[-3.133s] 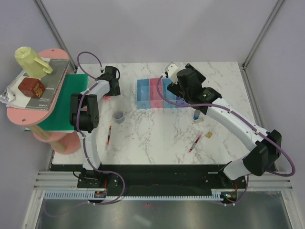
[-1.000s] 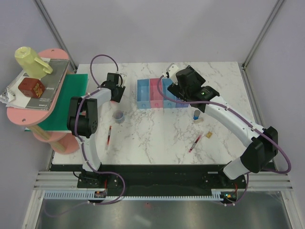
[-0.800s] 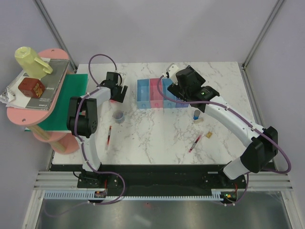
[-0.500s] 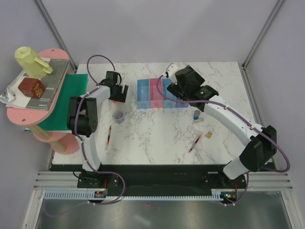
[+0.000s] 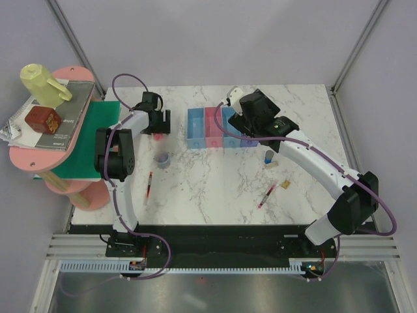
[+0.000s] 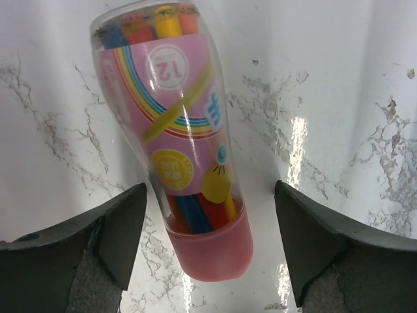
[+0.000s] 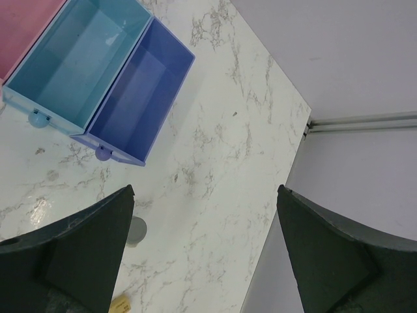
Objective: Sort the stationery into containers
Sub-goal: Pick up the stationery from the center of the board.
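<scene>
My fingers reach down near the marble on either side of the tube's pink cap [image 5: 158, 137] [image 6: 212, 250], so my left gripper needs to close on the tube.
The pink tube [image 6: 186, 156] of coloured sticks lies on the marble; in the top view it [image 5: 157, 135] shows just under my left gripper [image 5: 158, 128]. My left gripper [image 6: 210, 189] is open, one jaw on each side of the tube's pink cap, not touching it. My right gripper [image 5: 238, 112] hangs open and empty above the back of the bins: blue [image 5: 195, 127], pink [image 5: 214, 128], light blue [image 7: 85, 62], violet-blue [image 7: 137, 98]. The roll [image 5: 162, 158], two red pens [image 5: 149, 184] [image 5: 266, 195], the tan block [image 5: 285, 185] and the small blue piece [image 5: 269, 156] lie on the table.
A pink shelf stand at the left holds a yellow-green jug [image 5: 42, 81], books [image 5: 65, 114] and a red-brown block [image 5: 42, 119]. A green sheet [image 5: 88, 134] lies under it. The table's right edge and wall [image 7: 339, 130] show in the right wrist view.
My left gripper has swung from right of the tube back left and turned, now straddling the pink tube. The right arm has hardly moved.
</scene>
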